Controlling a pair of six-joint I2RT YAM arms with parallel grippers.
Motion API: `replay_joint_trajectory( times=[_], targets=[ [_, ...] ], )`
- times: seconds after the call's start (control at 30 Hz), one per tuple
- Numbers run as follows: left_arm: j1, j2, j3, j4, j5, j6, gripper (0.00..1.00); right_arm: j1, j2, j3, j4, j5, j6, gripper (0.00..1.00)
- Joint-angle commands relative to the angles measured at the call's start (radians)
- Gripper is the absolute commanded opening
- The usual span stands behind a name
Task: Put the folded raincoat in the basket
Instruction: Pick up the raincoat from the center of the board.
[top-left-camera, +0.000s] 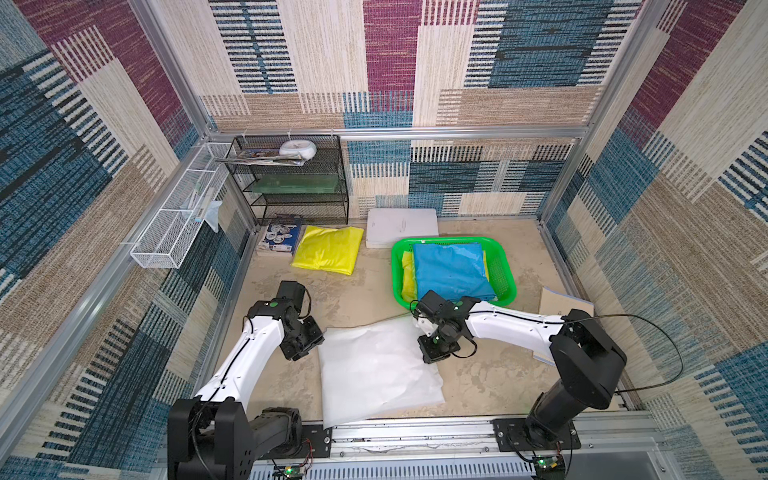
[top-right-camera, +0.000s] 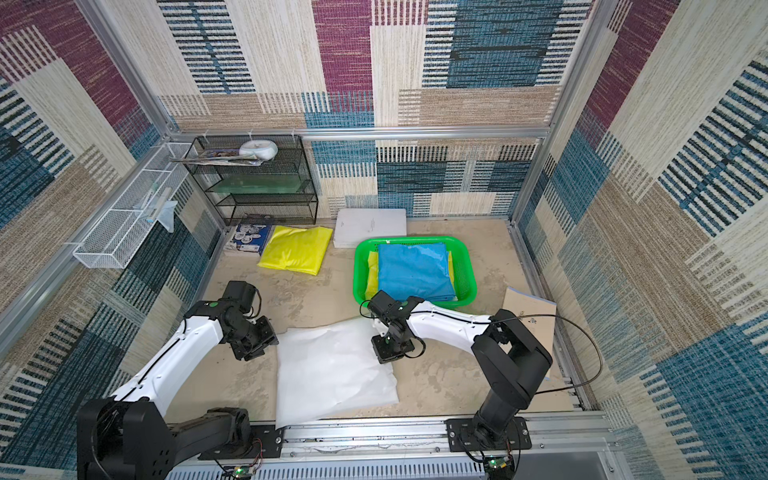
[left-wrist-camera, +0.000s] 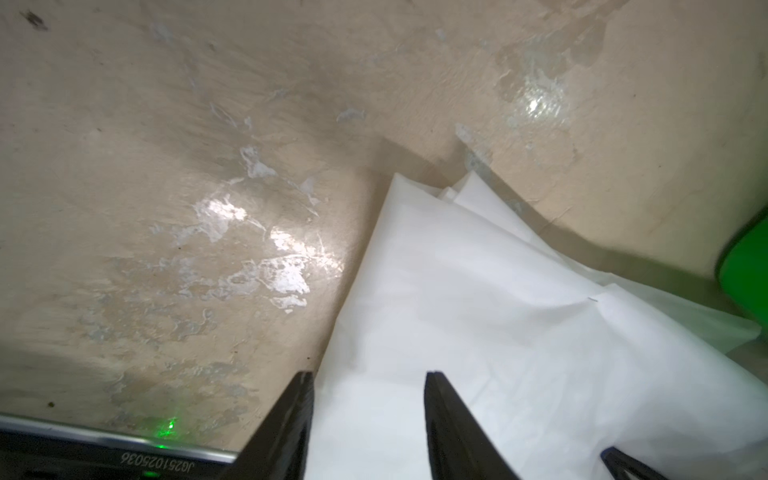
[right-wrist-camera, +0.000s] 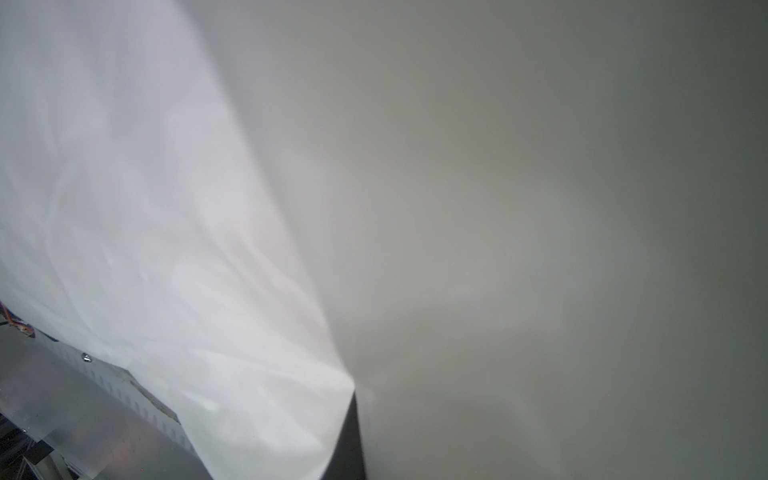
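Observation:
Next, my left gripper grabs the side edge of the white folded raincoat (top-left-camera: 378, 374) opposite my right gripper, to lay the raincoat flat in the basket.
A white folded raincoat (top-left-camera: 378, 374) lies on the table near the front edge, its far right edge lifted. In the right wrist view my right gripper (right-wrist-camera: 355, 395) is shut on that edge, and white raincoat film (right-wrist-camera: 145, 249) drapes off the dark finger. My left gripper (left-wrist-camera: 370, 374) stands open at the coat's far left corner, with the white raincoat (left-wrist-camera: 498, 332) under its jaws. Behind sits the green basket (top-left-camera: 449, 240), which holds a blue folded raincoat (top-left-camera: 451, 270) over a yellow one (top-left-camera: 408, 274).
Another yellow folded raincoat (top-left-camera: 328, 249) lies at the back left beside a book (top-left-camera: 280, 237). A white box (top-left-camera: 401, 226) sits behind the basket. The black mesh rack (top-left-camera: 291, 178) and white wire basket (top-left-camera: 178, 216) line the back left. A brown board (top-left-camera: 565, 303) lies right.

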Motion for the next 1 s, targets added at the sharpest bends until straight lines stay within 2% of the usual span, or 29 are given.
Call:
replay_joint_trajectory(
  times=[0.0, 0.13, 0.33, 0.43, 0.7, 0.97],
  targets=[
    [-0.013, -0.016, -0.022, 0.056, 0.118, -0.007, 0.48, -0.029, -0.046, -0.048, -0.017, 0.006, 0.012, 0.00],
    [-0.063, -0.013, -0.046, 0.094, 0.174, -0.001, 0.47, -0.106, -0.118, -0.104, -0.025, 0.013, 0.030, 0.00],
    [-0.196, 0.053, -0.103, 0.209, 0.244, -0.020, 0.47, -0.211, -0.180, -0.129, -0.042, 0.017, 0.000, 0.00],
    [-0.248, 0.069, -0.152, 0.274, 0.265, -0.031, 0.45, -0.225, -0.181, -0.127, -0.050, 0.015, -0.017, 0.00],
    [-0.295, 0.031, -0.261, 0.383, 0.269, -0.059, 0.44, -0.238, -0.180, -0.138, -0.043, 0.000, -0.021, 0.00],
    [-0.333, 0.063, -0.309, 0.449, 0.281, -0.072, 0.34, -0.238, -0.172, -0.142, -0.029, -0.018, -0.019, 0.00]
  ],
)
